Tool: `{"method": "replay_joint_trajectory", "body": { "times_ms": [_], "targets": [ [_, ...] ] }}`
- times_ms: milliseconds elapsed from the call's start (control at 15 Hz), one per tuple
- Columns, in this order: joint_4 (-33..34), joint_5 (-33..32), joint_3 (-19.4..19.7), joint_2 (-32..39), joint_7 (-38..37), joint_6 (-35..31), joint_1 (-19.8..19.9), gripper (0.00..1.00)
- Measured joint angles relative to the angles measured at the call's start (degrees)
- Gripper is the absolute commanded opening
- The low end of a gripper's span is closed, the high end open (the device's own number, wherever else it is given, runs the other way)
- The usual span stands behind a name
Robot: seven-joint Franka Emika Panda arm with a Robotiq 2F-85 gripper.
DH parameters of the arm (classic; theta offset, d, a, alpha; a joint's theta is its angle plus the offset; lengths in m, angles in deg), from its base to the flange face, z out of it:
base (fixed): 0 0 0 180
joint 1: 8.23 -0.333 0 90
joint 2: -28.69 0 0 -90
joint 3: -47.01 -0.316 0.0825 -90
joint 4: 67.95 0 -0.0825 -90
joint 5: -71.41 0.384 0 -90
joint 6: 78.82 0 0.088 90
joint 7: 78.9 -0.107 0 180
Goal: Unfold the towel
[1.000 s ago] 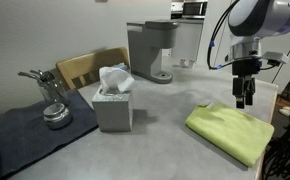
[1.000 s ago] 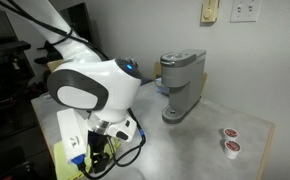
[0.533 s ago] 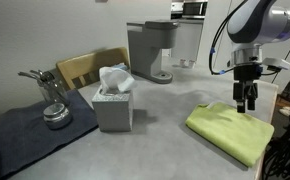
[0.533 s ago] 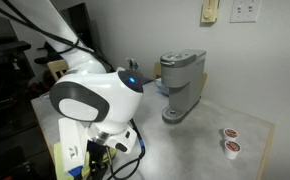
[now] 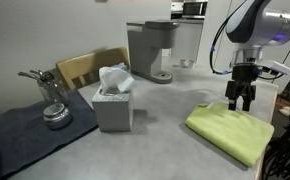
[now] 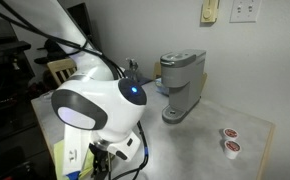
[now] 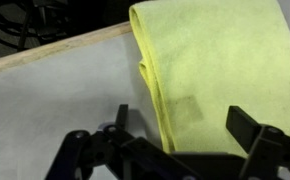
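Observation:
The towel is at my fingers, which reach down to it, and the wrist view shows its fold between them, so my gripper needs to close on it.
The lime yellow-green towel lies folded flat on the grey table near its edge. In the wrist view the towel fills the upper right, with its folded layered edge running down the middle. My gripper hangs just above the towel's far corner, its fingers spread wide and empty. In the wrist view the gripper straddles the folded edge, one finger over bare table, one over the cloth. In an exterior view the arm's body hides the gripper and only a strip of the towel shows.
A grey tissue box with white tissue stands mid-table. A coffee machine is at the back. A dark mat holds a metal tool and bowl. Two small cups sit near the table corner. The table edge runs close to the towel.
My gripper has come down closer to the towel's far corner and turned, its fingers still open. The towel has not moved.

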Motion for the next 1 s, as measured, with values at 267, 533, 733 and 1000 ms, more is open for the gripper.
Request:
{"method": "replay_joint_trajectory", "body": {
  "times_ms": [267,533,733,1000],
  "targets": [
    [0.2,1.0,-0.3,0.1,0.0,-0.1,0.2,0.73],
    [0.3,1.1,-0.4,0.2,0.0,-0.1,0.2,0.61],
    [0.4,1.1,-0.4,0.2,0.0,-0.1,0.2,0.37],
    [0.5,1.1,-0.4,0.3,0.1,-0.1,0.2,0.09]
  ]
}}
